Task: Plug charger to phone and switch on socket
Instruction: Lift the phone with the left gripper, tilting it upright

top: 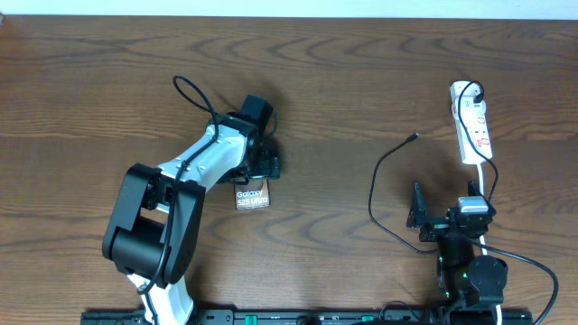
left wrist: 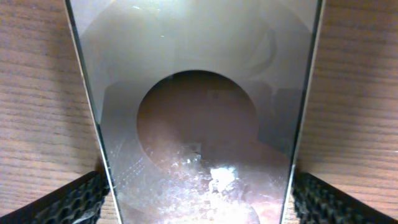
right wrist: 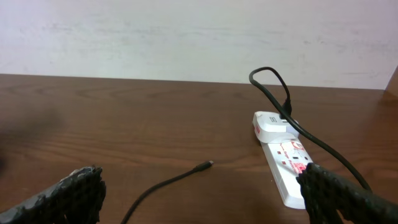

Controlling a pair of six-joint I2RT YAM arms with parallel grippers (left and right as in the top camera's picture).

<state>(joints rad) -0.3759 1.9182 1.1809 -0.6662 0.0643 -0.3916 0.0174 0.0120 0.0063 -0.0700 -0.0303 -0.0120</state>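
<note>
Both of the phone's long edges lie between my left gripper's fingers, so it is time to close now, which would catch the phone.
The phone lies flat on the table, its white "Galaxy" lettering showing. My left gripper hangs over its far end. In the left wrist view the phone fills the space between the pads of the left gripper. The jaws are open and straddle its two long edges; whether they touch is unclear. The charger's connector lies loose on the wood, left of the white socket. My right gripper is open and empty, short of the connector and the socket.
The charger's thin cable curves down towards the right arm's base. Its black plug sits in the socket's far end, and the cable trails over the strip past my right finger. A pale wall stands behind the table.
</note>
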